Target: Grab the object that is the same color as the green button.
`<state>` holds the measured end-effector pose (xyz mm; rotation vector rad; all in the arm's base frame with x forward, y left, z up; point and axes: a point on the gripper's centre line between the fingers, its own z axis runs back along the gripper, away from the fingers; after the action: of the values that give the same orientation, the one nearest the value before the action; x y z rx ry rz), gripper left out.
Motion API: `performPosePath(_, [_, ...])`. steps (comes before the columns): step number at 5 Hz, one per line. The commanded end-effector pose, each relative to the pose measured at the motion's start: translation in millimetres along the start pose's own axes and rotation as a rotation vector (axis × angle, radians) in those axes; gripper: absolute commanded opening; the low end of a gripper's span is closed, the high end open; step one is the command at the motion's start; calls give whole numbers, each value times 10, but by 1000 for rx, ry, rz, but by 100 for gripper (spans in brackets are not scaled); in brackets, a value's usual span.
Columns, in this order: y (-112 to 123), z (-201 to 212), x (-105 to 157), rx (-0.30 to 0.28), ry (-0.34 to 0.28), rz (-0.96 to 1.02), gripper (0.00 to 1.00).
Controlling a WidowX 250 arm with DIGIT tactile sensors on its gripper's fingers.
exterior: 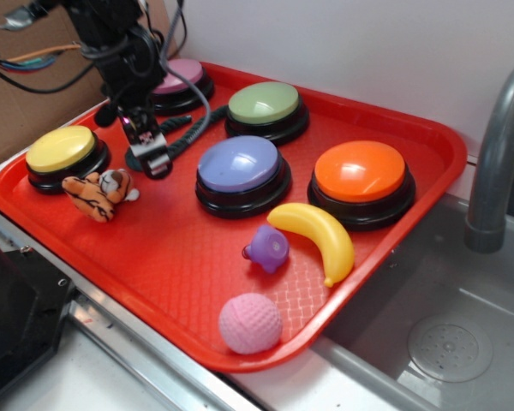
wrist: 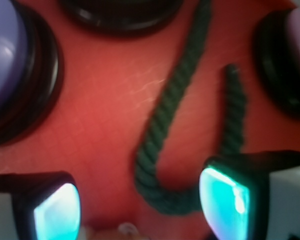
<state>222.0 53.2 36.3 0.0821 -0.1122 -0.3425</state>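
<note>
My gripper should grab the dark green rope by its curved bend (wrist: 162,197) next, to pick out the green object.
The object, a dark green twisted rope (exterior: 185,134), lies on the red tray (exterior: 180,265) between the pink button (exterior: 182,77) and the purple button (exterior: 240,164). The green button (exterior: 264,103) stands just behind it. My gripper (exterior: 151,157) hangs low over the rope's near end, open. In the wrist view the rope (wrist: 162,120) forms a U. Its bend lies between the fingers of my gripper (wrist: 140,210), close to the right fingertip (wrist: 225,200). Nothing is gripped.
A yellow button (exterior: 62,149) and a tiger plush (exterior: 98,193) sit left of the gripper. An orange button (exterior: 360,171), a banana (exterior: 319,235), a purple toy (exterior: 267,247) and a pink ball (exterior: 250,322) lie to the right and front. A sink and faucet (exterior: 497,154) are to the right of the tray.
</note>
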Motion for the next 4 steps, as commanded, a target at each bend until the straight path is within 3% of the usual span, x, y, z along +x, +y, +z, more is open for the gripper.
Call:
performPosePath(1, [87, -157, 117, 0, -31, -22, 100])
performPosePath(2, [81, -180, 108, 7, -35, -26, 0])
performPosePath(3, [93, -203, 82, -33, -81, -29, 0])
performPosePath(4, [101, -206, 67, -33, -78, -17, 0])
